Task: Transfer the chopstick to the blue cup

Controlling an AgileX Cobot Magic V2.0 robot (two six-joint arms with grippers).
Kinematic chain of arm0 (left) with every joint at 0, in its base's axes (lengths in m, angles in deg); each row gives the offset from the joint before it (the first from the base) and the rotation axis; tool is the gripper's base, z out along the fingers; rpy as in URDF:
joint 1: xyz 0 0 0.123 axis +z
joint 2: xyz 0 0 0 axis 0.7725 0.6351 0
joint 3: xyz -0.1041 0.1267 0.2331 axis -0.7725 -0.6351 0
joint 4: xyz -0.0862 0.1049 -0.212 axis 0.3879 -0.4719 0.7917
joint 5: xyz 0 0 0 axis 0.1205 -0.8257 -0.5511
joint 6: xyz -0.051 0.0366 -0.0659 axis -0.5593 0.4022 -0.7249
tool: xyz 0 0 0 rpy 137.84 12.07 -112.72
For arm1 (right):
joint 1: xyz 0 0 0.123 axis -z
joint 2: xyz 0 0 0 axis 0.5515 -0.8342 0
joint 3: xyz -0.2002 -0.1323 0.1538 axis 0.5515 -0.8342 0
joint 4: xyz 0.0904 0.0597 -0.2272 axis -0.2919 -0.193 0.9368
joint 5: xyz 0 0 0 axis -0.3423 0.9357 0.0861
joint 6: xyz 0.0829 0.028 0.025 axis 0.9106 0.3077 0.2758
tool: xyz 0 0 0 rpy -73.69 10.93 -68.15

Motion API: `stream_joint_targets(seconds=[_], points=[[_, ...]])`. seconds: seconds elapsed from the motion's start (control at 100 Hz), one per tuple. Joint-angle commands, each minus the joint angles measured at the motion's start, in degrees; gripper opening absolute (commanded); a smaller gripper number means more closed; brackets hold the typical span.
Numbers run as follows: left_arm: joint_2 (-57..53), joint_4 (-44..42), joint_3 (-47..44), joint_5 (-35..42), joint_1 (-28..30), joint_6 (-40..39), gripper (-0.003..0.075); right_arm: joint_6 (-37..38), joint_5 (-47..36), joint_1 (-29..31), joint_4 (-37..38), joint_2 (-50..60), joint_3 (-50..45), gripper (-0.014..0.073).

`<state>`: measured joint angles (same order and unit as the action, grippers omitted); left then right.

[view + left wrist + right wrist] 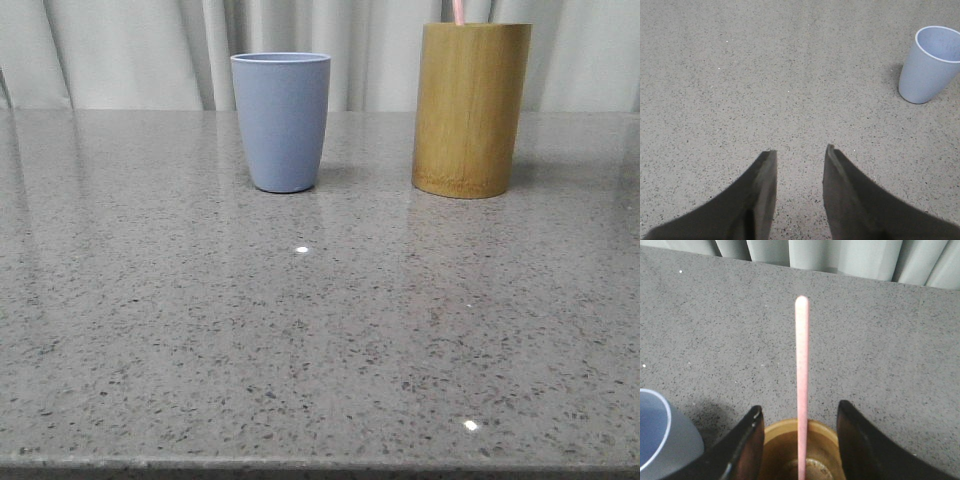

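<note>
My right gripper should move about 4 cm toward the chopstick's body and about 3 cm down before it closes on the pink chopstick. The chopstick stands beyond my fingertips, so closing now would miss.
The blue cup (281,120) stands upright at the back middle of the grey table; it also shows in the left wrist view (931,64) and at the edge of the right wrist view (660,440). One pale pink chopstick (801,385) stands in the bamboo holder (470,108); only its short stub shows in the front view (458,12). My right gripper (799,410) is open above the holder (800,452), its fingertips still short of the chopstick, not touching it. My left gripper (799,150) is open and empty over bare table, well away from the cup.
The speckled grey stone table (320,340) runs to a front edge near the camera. A pale curtain (150,50) hangs behind the table. Neither arm shows in the front view.
</note>
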<state>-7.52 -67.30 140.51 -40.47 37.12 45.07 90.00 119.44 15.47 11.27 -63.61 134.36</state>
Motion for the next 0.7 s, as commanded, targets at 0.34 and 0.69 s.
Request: stream_joint_targets(seconds=[0.34,0.69], points=[[0.0,-0.3,1.4,3.8,0.2,-0.7,0.0222,-0.5,-11.6,0.1,0.0,-2.5,2.4,0.0362],[0.0,-0.3,1.4,4.1,0.2,-0.7,0.0222,-0.5,-13.7,0.2,0.0,-5.0,2.4,0.0279]])
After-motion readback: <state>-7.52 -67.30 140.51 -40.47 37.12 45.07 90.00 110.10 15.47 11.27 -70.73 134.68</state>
